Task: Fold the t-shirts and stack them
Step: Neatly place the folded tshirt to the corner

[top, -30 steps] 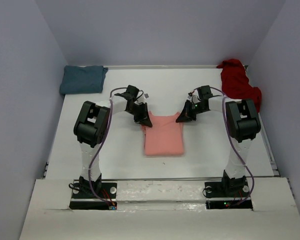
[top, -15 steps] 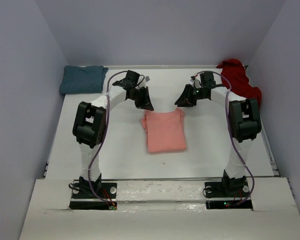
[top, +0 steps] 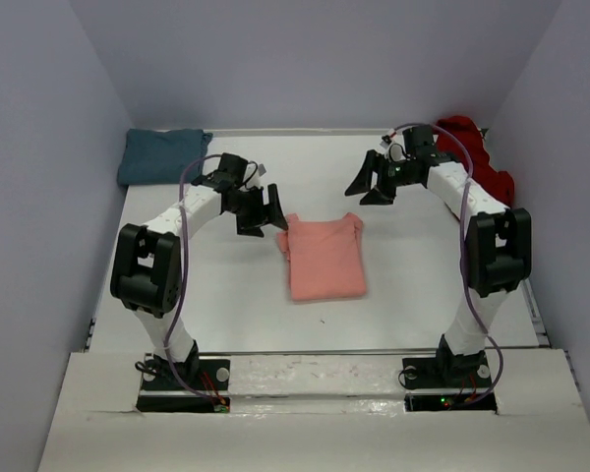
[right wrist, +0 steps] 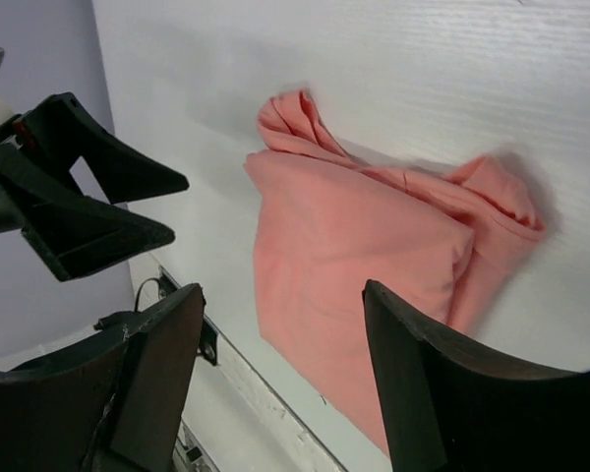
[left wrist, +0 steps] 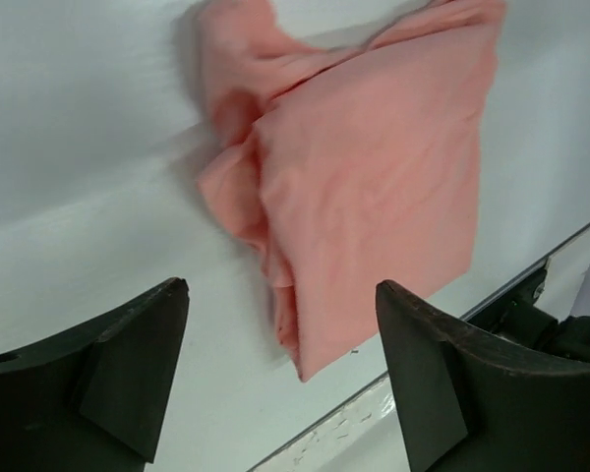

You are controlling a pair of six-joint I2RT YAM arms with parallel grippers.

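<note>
The robot should next drag the salmon-pink t-shirt there still folded, so its left gripper should grab the salmon-pink t-shirt by the side edge that faces the teal t-shirt.
The salmon-pink t-shirt (top: 324,258) lies folded in the middle of the table, its far edge bunched and uneven. My left gripper (top: 264,211) hovers open just to the left of the shirt's far corner, holding nothing. My right gripper (top: 371,182) is open and empty, above and behind the shirt's far right corner. The left wrist view shows the pink shirt (left wrist: 374,167) beyond the spread fingers (left wrist: 138,354). In the right wrist view the same shirt (right wrist: 354,256) lies below the open fingers (right wrist: 423,374). A teal t-shirt (top: 162,155) lies folded at the back left. A dark red t-shirt (top: 472,162) sits crumpled at the back right.
White table (top: 226,295) closed in by grey walls on three sides. A raised strip (top: 315,369) runs along the near edge by the arm bases. The left gripper (right wrist: 177,208) shows at the left of the right wrist view.
Both grippers let go of the pink shirt's far edge and opened. The left arm swung left, the right arm rose toward the back right. The shirt stayed lying folded.
</note>
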